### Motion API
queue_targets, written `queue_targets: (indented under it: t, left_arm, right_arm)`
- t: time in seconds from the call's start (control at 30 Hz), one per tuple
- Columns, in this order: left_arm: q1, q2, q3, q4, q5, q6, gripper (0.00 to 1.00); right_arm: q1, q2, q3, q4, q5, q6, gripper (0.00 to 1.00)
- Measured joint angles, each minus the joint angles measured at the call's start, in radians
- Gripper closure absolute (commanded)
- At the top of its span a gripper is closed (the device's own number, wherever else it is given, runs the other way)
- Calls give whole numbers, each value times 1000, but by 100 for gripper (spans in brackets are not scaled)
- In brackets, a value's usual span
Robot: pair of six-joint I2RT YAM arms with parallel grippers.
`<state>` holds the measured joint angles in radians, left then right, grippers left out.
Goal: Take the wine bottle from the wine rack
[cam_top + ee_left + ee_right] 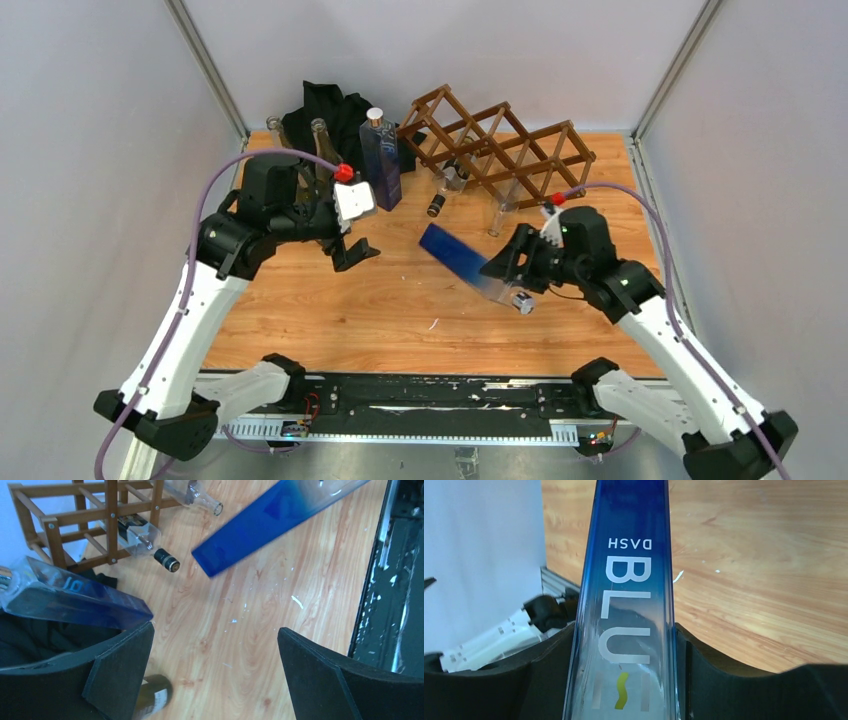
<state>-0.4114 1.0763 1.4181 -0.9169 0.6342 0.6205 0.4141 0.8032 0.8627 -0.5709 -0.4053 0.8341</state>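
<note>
My left gripper grabs the blue bottle by its clear top end (499,290) (334,491) next, so its flat base stays free to set down.
The dark brown wooden wine rack (497,147) stands at the back of the table and shows in the left wrist view (65,527) too. My right gripper (508,272) is shut on a tall square blue bottle (453,254), held tilted above the table in front of the rack and apart from it. In the right wrist view the bottle (629,595) fills the gap between the pads (714,680). It also crosses the left wrist view (265,522). My left gripper (352,250) is open and empty over bare wood (215,675).
A dark-capped bottle (438,205) and a clear bottle (497,215) stick out of the rack's lower cells. A second blue bottle (381,160) stands left of the rack, with two brownish bottles (320,135) and a black cloth (325,105) behind the left arm.
</note>
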Motion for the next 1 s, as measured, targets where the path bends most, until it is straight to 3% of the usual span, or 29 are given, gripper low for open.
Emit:
queue_targets:
  t: [0.1,0.4,0.6,1.0]
  left_arm:
    - [-35,-42,-32,-3,-18,66,0]
    - [-204,-109,-171,-10,-90,222,0]
    - [-286,-116,-243,27,-156,229,0]
    - [-425,-143,-424,259,-325,175,0]
  right_arm:
    - [143,95,66,2,23,-21,100]
    - [337,346,225,21,93,-45,100]
    - [406,452,299,58,100,-47,100]
    - [496,544,352,172,100,-19,100]
